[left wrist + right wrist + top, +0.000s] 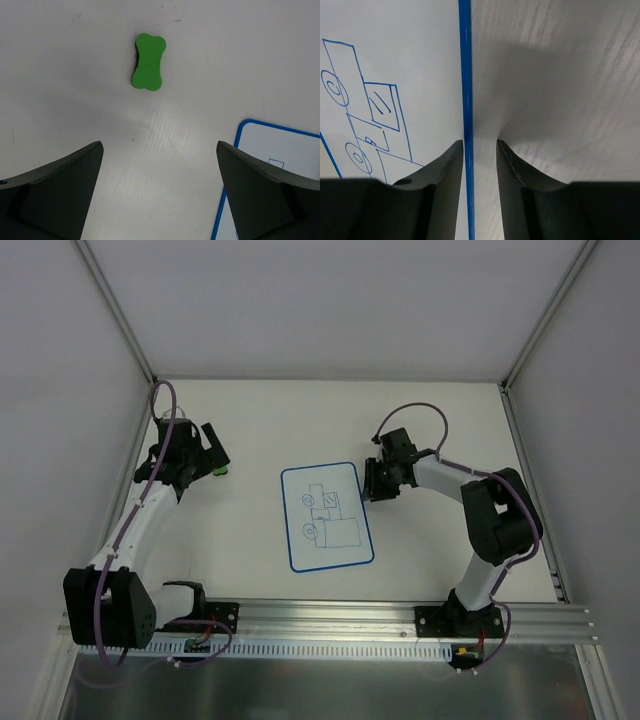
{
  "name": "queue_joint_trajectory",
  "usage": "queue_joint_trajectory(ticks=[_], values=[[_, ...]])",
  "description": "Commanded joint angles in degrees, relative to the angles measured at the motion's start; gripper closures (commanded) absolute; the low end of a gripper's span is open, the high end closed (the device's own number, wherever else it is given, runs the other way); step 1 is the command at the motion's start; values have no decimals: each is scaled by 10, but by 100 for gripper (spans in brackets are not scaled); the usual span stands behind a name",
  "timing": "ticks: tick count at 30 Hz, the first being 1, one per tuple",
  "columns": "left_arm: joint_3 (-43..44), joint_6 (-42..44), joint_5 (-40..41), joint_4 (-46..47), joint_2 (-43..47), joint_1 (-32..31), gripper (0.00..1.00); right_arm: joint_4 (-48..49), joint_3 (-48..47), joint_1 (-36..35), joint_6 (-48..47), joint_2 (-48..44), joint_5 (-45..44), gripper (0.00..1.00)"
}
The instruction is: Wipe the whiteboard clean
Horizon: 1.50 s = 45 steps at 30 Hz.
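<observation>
My left gripper grabs the green eraser across its narrow middle (220,470) next, green side facing me, which leaves the eraser's bottom free to erase the whiteboard (327,517).
The whiteboard (327,517) lies flat mid-table, white with a blue border and thin line drawings of boxes and circles. A green bone-shaped eraser (148,61) lies on the table left of it, and also shows in the top view (219,471). My left gripper (160,145) is open and empty, hovering just short of the eraser, with the board's corner (280,150) at its right; in the top view the gripper (207,458) is beside the eraser. My right gripper (480,142) sits at the board's right edge (372,485), jaws a narrow gap apart, straddling the blue border (465,75).
White enclosure walls with metal corner posts (115,310) surround the table. An aluminium rail (330,620) with the arm bases runs along the near edge.
</observation>
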<state>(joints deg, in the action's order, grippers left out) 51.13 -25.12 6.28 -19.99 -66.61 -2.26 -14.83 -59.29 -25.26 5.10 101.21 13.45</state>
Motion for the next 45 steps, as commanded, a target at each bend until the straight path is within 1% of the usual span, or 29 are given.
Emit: queue_joint_trajectory(ticks=[1, 6, 10, 11, 13, 15, 16, 18, 21, 25, 34, 35, 36, 38, 43, 45], values=[[43, -24, 36, -1, -37, -2, 1, 18, -14, -5, 7, 14, 17, 64], [67, -26, 55, -1, -105, -2, 1, 16, -21, -20, 9, 29, 17, 66], [85, -18, 56, -1, -149, -1, 1, 16, -25, -25, 18, 42, 7, 69], [94, -12, 52, -2, -167, -1, 1, 16, -25, -24, 24, 43, -2, 73], [102, -10, 51, -5, -182, -1, 1, 11, -25, -24, 32, 43, -14, 76], [112, -8, 51, -6, -203, -1, 1, 7, -26, -25, 39, 43, -37, 82], [119, -7, 50, -7, -215, -1, 1, -1, -28, -25, 42, 42, -44, 87], [126, -5, 47, -8, -228, -1, 1, -10, -29, -28, 46, 42, -71, 93], [136, -4, 45, -13, -248, -1, 1, -34, -38, -33, 57, 42, -105, 100], [151, -1, 45, -18, -269, -1, 1, -40, -37, -35, 62, 40, -118, 100], [220, 19, 51, -39, -363, -1, 2, -37, -36, -36, 63, 40, -116, 100], [229, 21, 53, -41, -379, -1, 4, -38, -36, -37, 62, 40, -115, 100], [233, 23, 55, -41, -384, -1, 13, -37, -35, -37, 62, 41, -115, 100], [246, 25, 59, -42, -403, 0, 21, -38, -36, -37, 61, 42, -114, 100], [265, 24, 63, -43, -430, 2, 35, -38, -36, -36, 61, 42, -113, 100], [273, 26, 64, -43, -440, 4, 38, -38, -36, -37, 61, 42, -112, 100]])
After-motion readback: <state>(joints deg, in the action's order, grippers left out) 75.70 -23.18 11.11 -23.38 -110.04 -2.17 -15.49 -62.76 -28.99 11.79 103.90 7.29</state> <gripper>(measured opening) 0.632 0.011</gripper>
